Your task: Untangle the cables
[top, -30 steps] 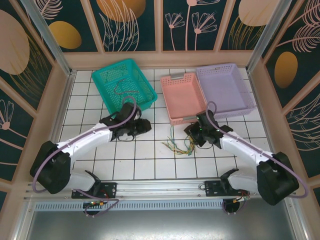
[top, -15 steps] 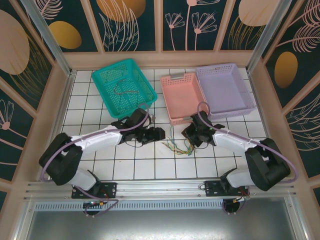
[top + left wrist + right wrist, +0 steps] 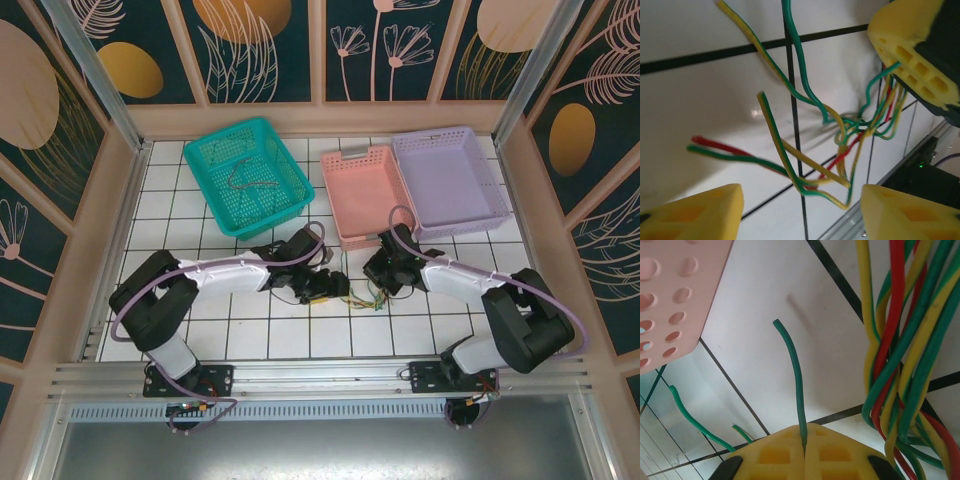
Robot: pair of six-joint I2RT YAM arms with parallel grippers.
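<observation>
I will grab the yellow-green cables near their loose ends with my left gripper next, to anchor the tangle so my right gripper can untangle the green cable.
A tangle of yellow, green and red cables (image 3: pixel 362 295) lies on the white tiled table between the two grippers. My left gripper (image 3: pixel 337 287) reaches it from the left. In the left wrist view this gripper (image 3: pixel 801 215) is open, its yellow fingertips (image 3: pixel 695 212) apart on either side of the looping cables (image 3: pixel 805 175), touching none. My right gripper (image 3: pixel 377 273) sits at the tangle's right edge. In the right wrist view it (image 3: pixel 804 442) is shut on a single green cable (image 3: pixel 795 375), with the twisted bundle (image 3: pixel 900 365) just to its right.
A teal basket (image 3: pixel 215 150) at the back left holds a dark cable (image 3: pixel 250 180). A pink basket (image 3: pixel 345 165) and a lilac basket (image 3: pixel 480 150) stand behind the tangle; the pink basket's corner (image 3: pixel 670 300) is close to my right gripper. A metal rail runs along the near edge.
The left arm has stretched to the right from beside the teal basket until its gripper reached the tangle. The right gripper shifted slightly left and stays at the cables.
</observation>
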